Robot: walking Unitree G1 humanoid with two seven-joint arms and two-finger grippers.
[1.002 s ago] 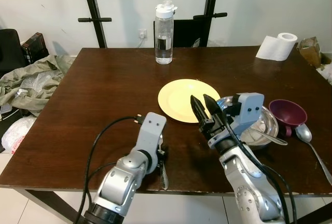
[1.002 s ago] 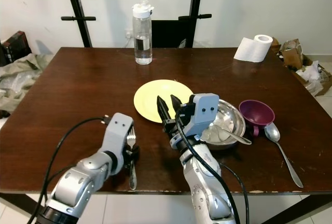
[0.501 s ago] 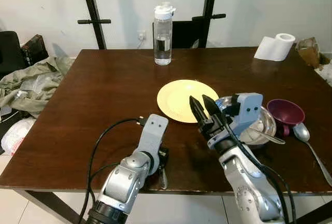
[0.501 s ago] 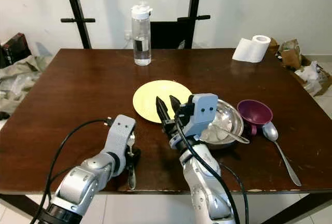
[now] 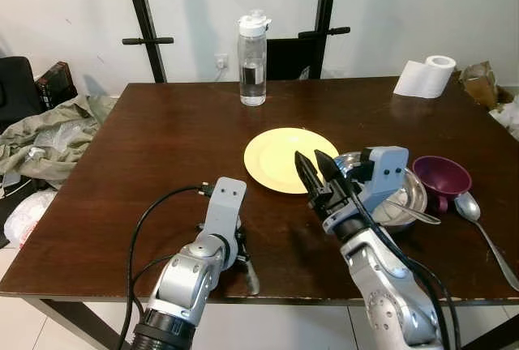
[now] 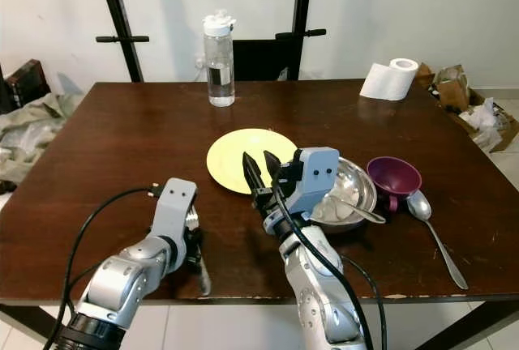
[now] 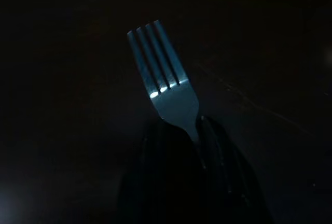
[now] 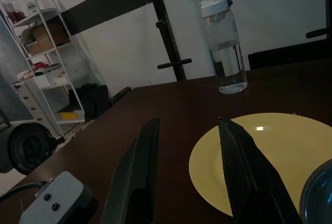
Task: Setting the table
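My right gripper grabs the silver fork by its handle next. The fork's handle sticks out free because my left gripper stays shut around the fork's neck.
My left gripper [image 7: 181, 130] is shut on the neck of a silver fork [image 7: 165, 81], whose tines point away from it just above the dark table. In the eye views that arm sits near the table's front edge, with the fork's handle [image 5: 250, 277] sticking out behind. The right gripper [image 5: 308, 157] is open with nothing between its fingers [image 8: 140, 167]. It hovers over the front right rim of the yellow plate [image 5: 280, 155], close to the metal bowl [image 5: 401, 192].
A spoon [image 5: 415, 211] lies in the bowl. A purple cup [image 5: 442, 176] and a second spoon [image 5: 480, 222] sit right of it. A water bottle [image 5: 253, 58] and a paper roll [image 5: 426, 77] stand at the back of the brown table [image 5: 162, 147].
My left gripper has moved a little to the left along the front edge with the fork. The right gripper has stayed where it was, open.
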